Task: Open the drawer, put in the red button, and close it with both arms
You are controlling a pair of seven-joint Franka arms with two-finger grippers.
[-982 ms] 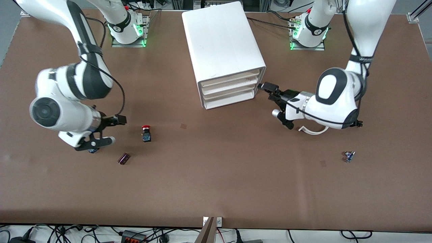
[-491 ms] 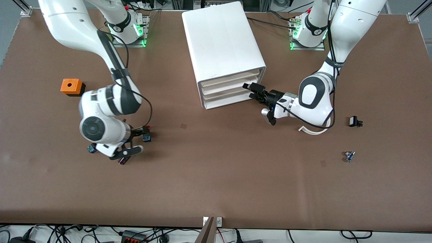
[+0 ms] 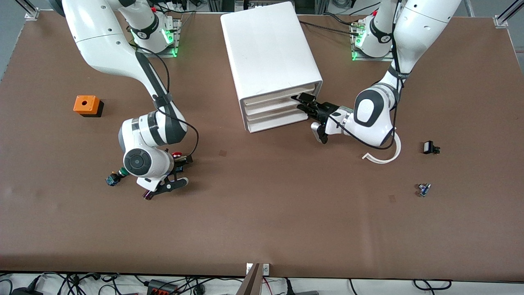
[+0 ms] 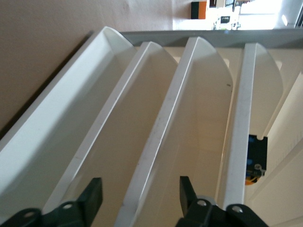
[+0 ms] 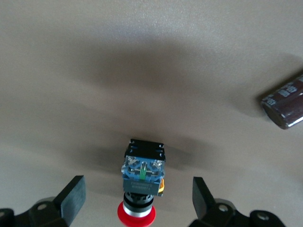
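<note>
I need to grab the button next with my right gripper by its blue-and-grey body, to place the red button in the drawer.
The white cabinet stands at the middle of the table near the robots' bases, and its stacked drawers look shut. The top drawer's front is a thin white strip. My left gripper is open at the drawer fronts. In the left wrist view it straddles one drawer's front lip; I cannot tell which drawer. The red button lies on its side on the table. My right gripper is low over it and open. In the right wrist view the button lies between the fingers of that gripper, untouched.
An orange cube sits toward the right arm's end. A green-capped button and a dark cylinder lie beside the right gripper. A white curved strip and two small parts lie toward the left arm's end.
My right gripper has swung over to the red button and now brackets it. My left gripper has moved in from beside the cabinet to the drawer fronts.
</note>
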